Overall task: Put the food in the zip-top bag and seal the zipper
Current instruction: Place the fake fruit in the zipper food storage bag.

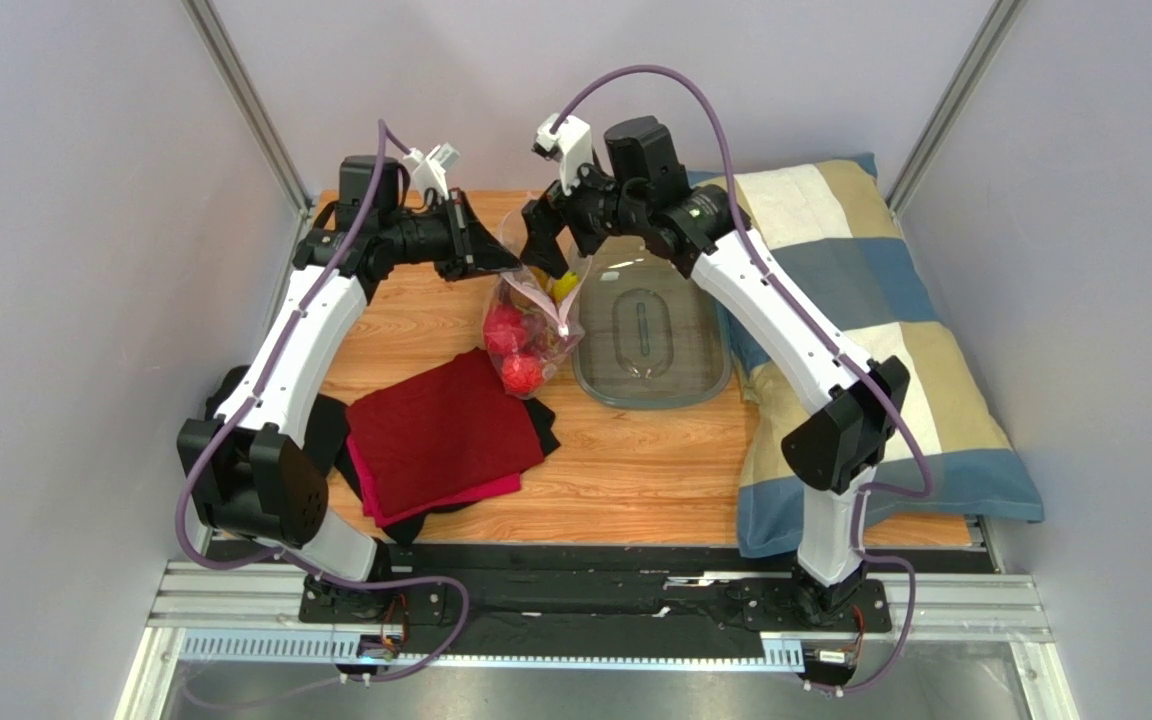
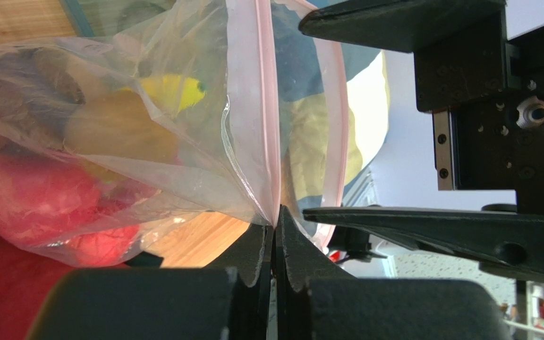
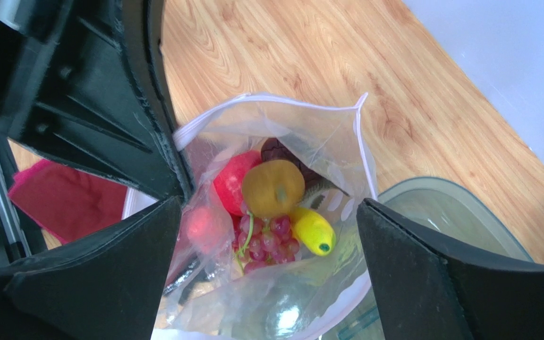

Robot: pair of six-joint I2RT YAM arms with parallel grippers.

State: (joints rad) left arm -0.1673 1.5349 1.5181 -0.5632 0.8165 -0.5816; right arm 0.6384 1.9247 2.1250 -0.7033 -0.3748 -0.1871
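Observation:
I need to lower the fingers of my right gripper before closing on the bag's wide-open top, because they are above that opening and would miss it now.
The zip-top bag (image 1: 530,323) hangs off the table between my two grippers, its mouth open upward. My left gripper (image 2: 276,225) is shut on the pink zipper (image 2: 273,142) at one end of the mouth; it also shows in the top view (image 1: 480,252). My right gripper (image 3: 268,205) is open, its jaws straddling the bag's mouth from above without pinching it; in the top view it is just right of the left one (image 1: 555,252). Inside the bag (image 3: 339,142) lie the food: red apple (image 3: 231,185), round brown fruit (image 3: 273,188), purple grapes (image 3: 268,246), yellow banana (image 3: 312,232) and dark plum (image 3: 278,149).
A clear rigid tub (image 1: 651,338) lies just right of the bag. A red cloth (image 1: 440,428) on a black cloth lies at the front left. A patchwork pillow (image 1: 868,330) covers the table's right side. Grey walls close in on both sides.

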